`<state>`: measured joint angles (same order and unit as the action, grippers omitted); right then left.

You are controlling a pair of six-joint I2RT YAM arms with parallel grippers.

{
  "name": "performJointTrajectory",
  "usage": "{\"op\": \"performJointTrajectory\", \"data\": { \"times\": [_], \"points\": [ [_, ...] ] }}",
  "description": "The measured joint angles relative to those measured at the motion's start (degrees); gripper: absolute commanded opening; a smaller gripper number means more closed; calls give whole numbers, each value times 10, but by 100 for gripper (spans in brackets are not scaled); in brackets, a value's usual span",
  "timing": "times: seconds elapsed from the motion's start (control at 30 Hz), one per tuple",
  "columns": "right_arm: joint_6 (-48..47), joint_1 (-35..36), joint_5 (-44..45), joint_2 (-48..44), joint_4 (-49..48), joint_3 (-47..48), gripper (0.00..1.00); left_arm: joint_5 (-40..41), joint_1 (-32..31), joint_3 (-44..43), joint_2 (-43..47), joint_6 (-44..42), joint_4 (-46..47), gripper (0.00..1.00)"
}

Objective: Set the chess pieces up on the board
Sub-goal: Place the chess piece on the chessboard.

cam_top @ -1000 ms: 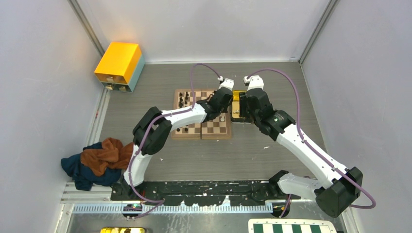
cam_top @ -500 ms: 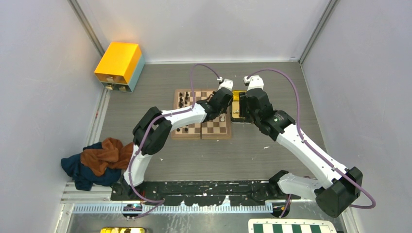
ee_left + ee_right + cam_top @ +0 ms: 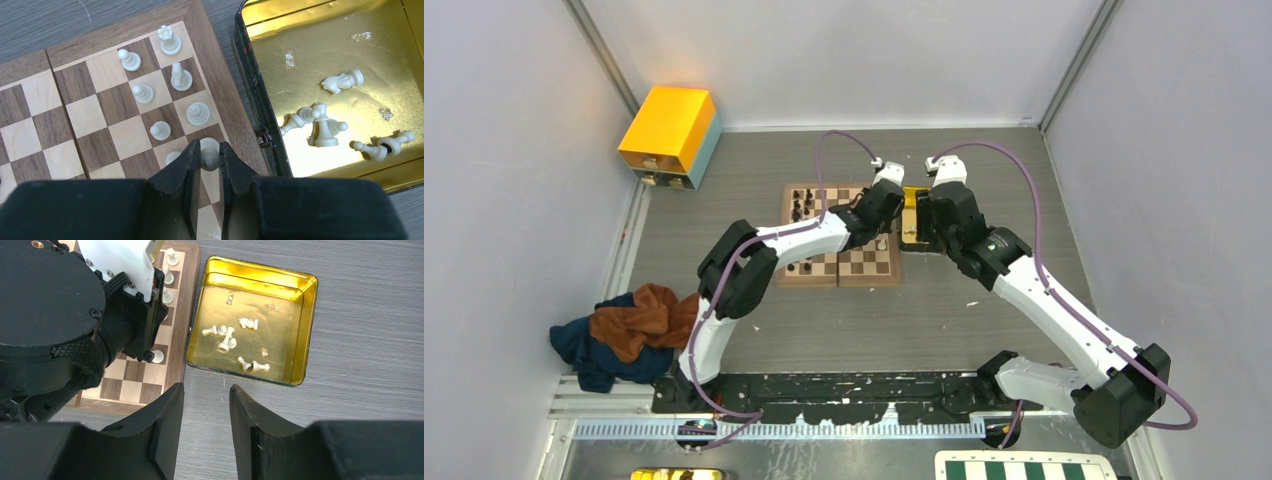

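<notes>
The cream-white chess piece (image 3: pixel 209 155) is upright with its base over a flat dark square and would end up standing there, so the left gripper needs to let go of the piece.
The wooden board (image 3: pixel 115 102) lies under my left gripper (image 3: pixel 210 150), which is shut on a cream-white chess piece (image 3: pixel 209 155) over the board's right-hand column. Whether the piece rests on its square I cannot tell. Several white pieces (image 3: pixel 170 42) stand on the squares beyond it. Black pieces (image 3: pixel 801 205) stand at the board's far left. More white pieces (image 3: pixel 227 340) lie toppled in the gold tray (image 3: pixel 306 330) right of the board. My right gripper (image 3: pixel 206 390) hangs open and empty over bare table, just short of the tray's near rim.
The two wrists are close together, the left over the board's right side, the right over the tray's right side. A yellow box (image 3: pixel 669 135) stands at the back left. A heap of cloth (image 3: pixel 629 330) lies at the near left. A green-and-white checkered board (image 3: pixel 1024 467) shows at the bottom right.
</notes>
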<state>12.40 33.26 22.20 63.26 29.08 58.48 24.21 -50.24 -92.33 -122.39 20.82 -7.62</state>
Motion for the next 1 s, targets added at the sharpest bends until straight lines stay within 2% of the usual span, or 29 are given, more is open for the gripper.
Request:
{"op": "performJointTrajectory", "data": {
  "times": [0.3, 0.6, 1.0],
  "points": [
    [0, 0, 0, 0, -2, -3, 45, 0, 0, -4, -2, 1, -3, 18],
    [0, 0, 0, 0, -4, -9, 45, 0, 0, -4, -3, 2, -5, 31],
    [0, 0, 0, 0, -4, -14, 46, 0, 0, -4, -3, 2, -4, 32]
  ]
}}
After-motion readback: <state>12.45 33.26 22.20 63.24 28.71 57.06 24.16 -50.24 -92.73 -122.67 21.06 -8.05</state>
